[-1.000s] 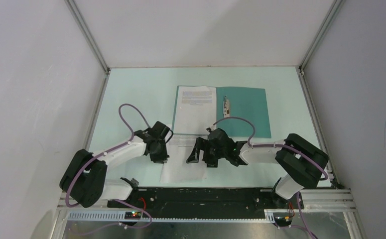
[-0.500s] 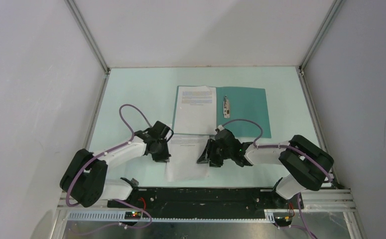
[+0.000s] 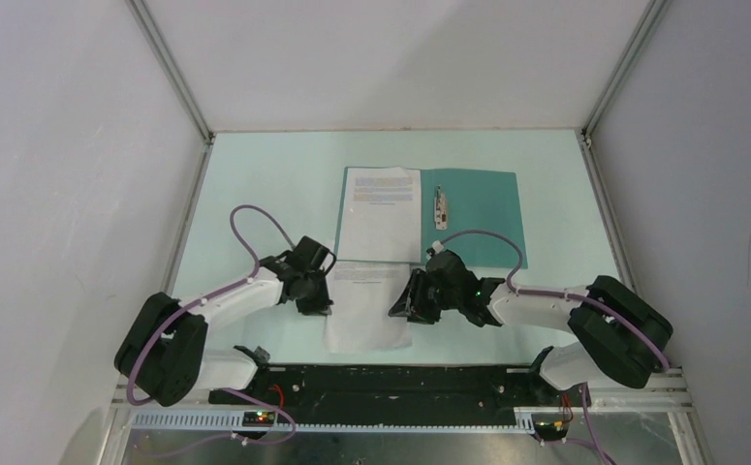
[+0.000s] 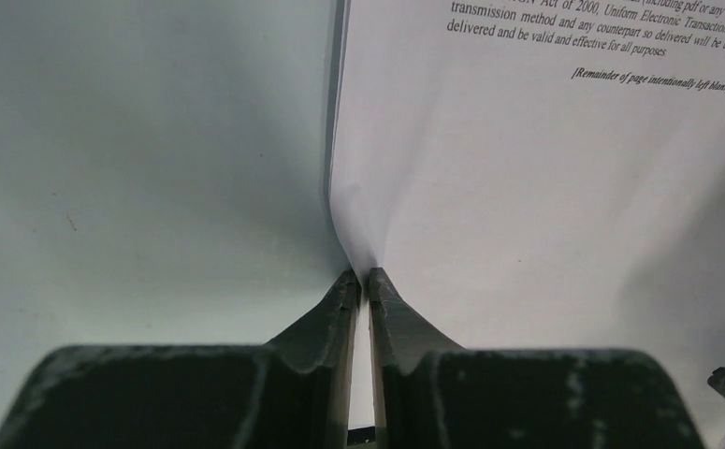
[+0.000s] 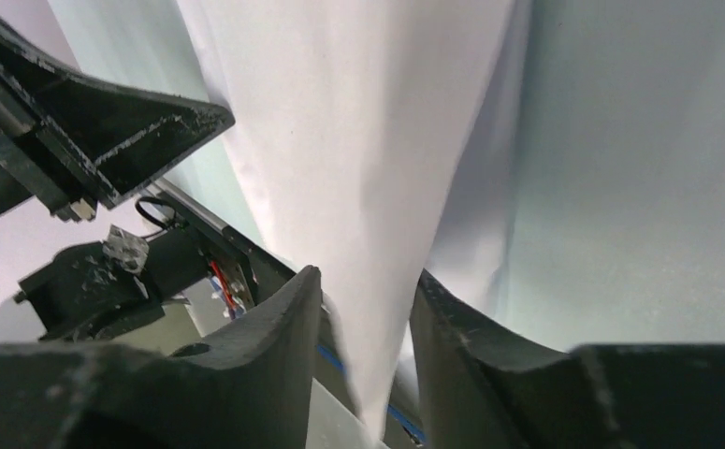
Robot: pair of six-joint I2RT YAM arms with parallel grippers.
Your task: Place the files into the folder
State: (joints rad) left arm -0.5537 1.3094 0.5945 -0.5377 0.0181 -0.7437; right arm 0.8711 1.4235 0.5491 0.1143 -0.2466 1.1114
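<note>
My right gripper pinches the second sheet's raised edge [image 3: 408, 278] opposite my left gripper next, and my left gripper, which now holds the sheet's other edge, should then let go of it.
The teal folder [image 3: 475, 221] lies open at the back of the table, its metal clip [image 3: 439, 207] near the fold. One white printed sheet [image 3: 382, 215] lies on its left half. The second sheet [image 3: 368, 308] lies nearer, below the folder, slightly lifted. My left gripper [image 3: 321, 301] is shut on this sheet's left edge; the left wrist view shows the paper [image 4: 545, 206] pinched at the fingertips [image 4: 363, 277]. My right gripper [image 3: 403, 302] is at the sheet's right edge; in the right wrist view its jaws [image 5: 366, 285] stand apart with a raised fold of paper [image 5: 368, 168] between them.
The pale green table [image 3: 255, 194] is boxed in by white walls on the left, back and right. A black base rail [image 3: 400, 378] with the arm mounts runs along the near edge. Purple cables loop over both arms.
My right gripper has moved right, from over the near sheet to its right edge. The near sheet has shifted slightly right. The left gripper has stayed at the sheet's left edge.
</note>
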